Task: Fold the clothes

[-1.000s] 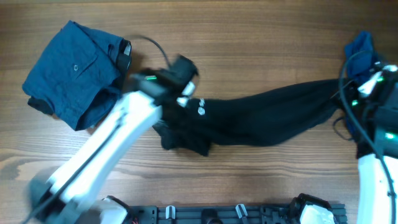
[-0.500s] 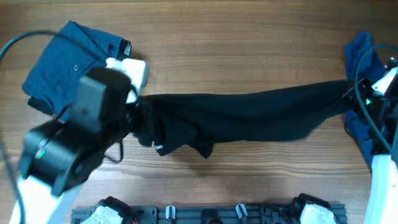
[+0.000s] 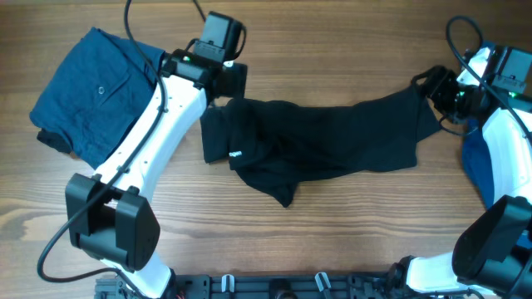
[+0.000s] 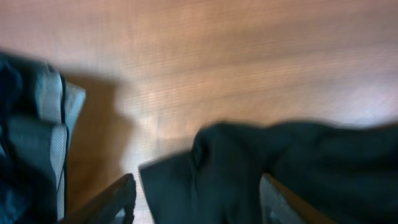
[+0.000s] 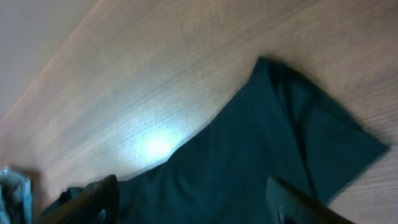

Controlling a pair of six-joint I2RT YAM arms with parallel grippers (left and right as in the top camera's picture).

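Observation:
I should next grab the black T-shirt [image 3: 332, 141] with my left gripper by the bunched cloth [image 3: 234, 109] near the logo end, to lift the T-shirt and spread it for folding.
The black T-shirt [image 3: 332, 141] lies crumpled and stretched across the middle of the table, with a small white logo [image 3: 235, 154] near its left end. My left gripper [image 3: 229, 81] hovers at the shirt's far left corner. In the left wrist view this gripper [image 4: 198, 186] is open, and the shirt [image 4: 298, 168] lies below its jaws. My right gripper [image 3: 432, 87] is at the shirt's right end. It [image 5: 193, 190] is open too, above the dark fabric [image 5: 261, 149]. The darker blue buttoned garment [image 3: 96, 95] rests folded at the left. A blue shirt [image 3: 475, 166] lies at the right edge.
Bare wooden tabletop [image 3: 332, 41] runs behind and in front of the black shirt. A cable [image 3: 465, 50] loops over the right arm near the far right corner. The arms' base rail [image 3: 283, 286] sits along the front edge.
Both grippers have let go of the black shirt, which was pulled taut between them and now lies slack on the table. The left arm has swung toward the far side.

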